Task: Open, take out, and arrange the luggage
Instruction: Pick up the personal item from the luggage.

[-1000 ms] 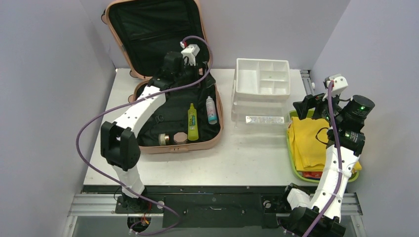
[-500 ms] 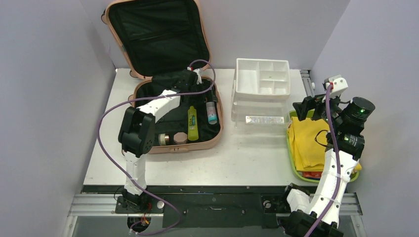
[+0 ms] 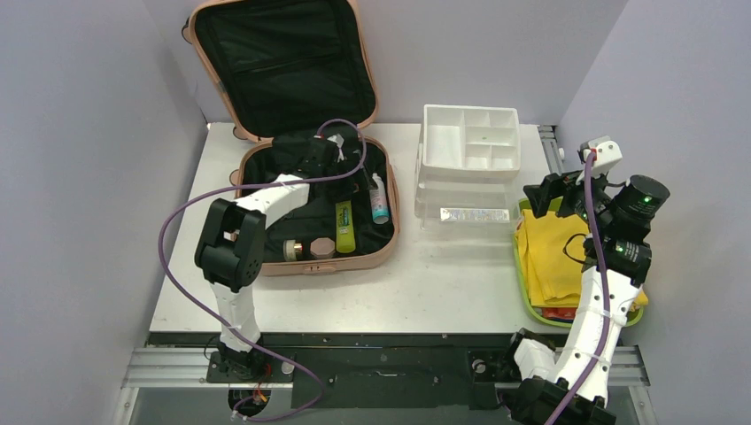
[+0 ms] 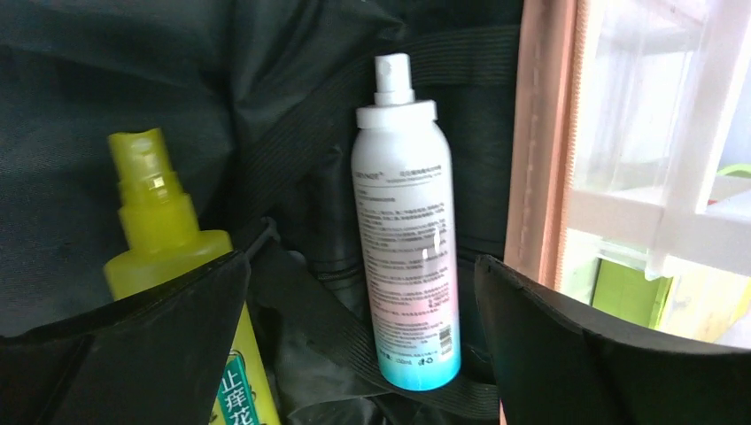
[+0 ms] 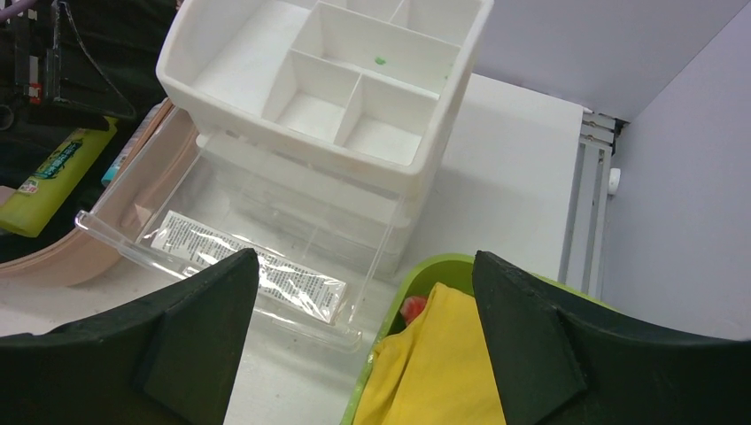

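Note:
I need to lay the white spray bottle [image 4: 403, 230] lengthwise in the drawer, so my left gripper should next grab it across its lower body [image 4: 412, 301], with the nozzle end of the bottle free.
The luggage [image 3: 310, 264], a salmon-pink suitcase, lies open at the table's back left, its black-lined lid [image 3: 279, 53] propped against the wall. On the lining lie a white spray bottle with a teal base [image 3: 379, 197], a yellow-green bottle [image 3: 344, 221] and two small jars [image 3: 308, 249]. My left gripper [image 3: 352, 159] is low inside the case, open; in the left wrist view its fingers [image 4: 177, 336] flank the white bottle [image 4: 403, 230] without touching it, and the yellow-green bottle [image 4: 164, 239] sits by the left finger. My right gripper [image 3: 547, 193] hangs open and empty over the tray's far end.
A white compartmented organizer [image 3: 469, 137] sits right of the case on clear drawers, the lowest [image 5: 248, 266] pulled out with a printed packet in it. At the right edge a lime-green tray [image 5: 425, 266] holds a yellow cloth [image 3: 553, 252] over something red [image 5: 412, 308].
My left arm has folded down and drawn back, lowering its gripper from the lid's edge into the case beside the bottles. The right arm has hardly moved.

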### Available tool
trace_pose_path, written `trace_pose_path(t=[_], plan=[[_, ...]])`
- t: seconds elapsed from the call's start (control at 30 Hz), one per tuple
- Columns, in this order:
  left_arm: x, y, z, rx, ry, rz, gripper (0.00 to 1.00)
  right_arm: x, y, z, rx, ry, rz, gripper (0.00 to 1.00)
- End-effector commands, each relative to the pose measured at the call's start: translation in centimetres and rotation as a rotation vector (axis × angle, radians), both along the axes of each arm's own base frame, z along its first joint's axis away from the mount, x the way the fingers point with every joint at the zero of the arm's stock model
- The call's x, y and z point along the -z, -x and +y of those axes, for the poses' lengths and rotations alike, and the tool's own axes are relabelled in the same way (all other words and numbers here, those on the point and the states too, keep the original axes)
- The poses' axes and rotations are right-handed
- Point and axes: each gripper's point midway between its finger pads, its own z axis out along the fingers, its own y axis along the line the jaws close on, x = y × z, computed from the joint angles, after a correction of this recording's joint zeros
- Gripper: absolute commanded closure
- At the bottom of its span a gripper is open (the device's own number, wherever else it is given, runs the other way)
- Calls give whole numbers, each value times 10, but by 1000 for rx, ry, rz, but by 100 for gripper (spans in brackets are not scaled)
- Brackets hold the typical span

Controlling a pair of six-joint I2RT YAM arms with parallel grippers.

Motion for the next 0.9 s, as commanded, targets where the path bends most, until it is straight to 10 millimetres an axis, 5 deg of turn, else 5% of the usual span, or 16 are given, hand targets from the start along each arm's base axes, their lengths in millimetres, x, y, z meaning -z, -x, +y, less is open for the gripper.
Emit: trace_pose_path(t=[0.0,0.17,0.57,0.73,0.87], plan=[[-25,-11,-1,-38,82,-57,4,-8,-1,7,-40,9,-47,15],[-24,-10,-19,8,109,-54,4,-1,0,8,-45,6,-37,15],[25,8,-40,71,48,25,2,1,2,11,-59,0,-41,16],[29,10,-47,109,79,37,38,1,2,12,-62,-3,-41,17],[27,10,-49,132,86,28,46,1,2,13,-67,-2,-45,17]])
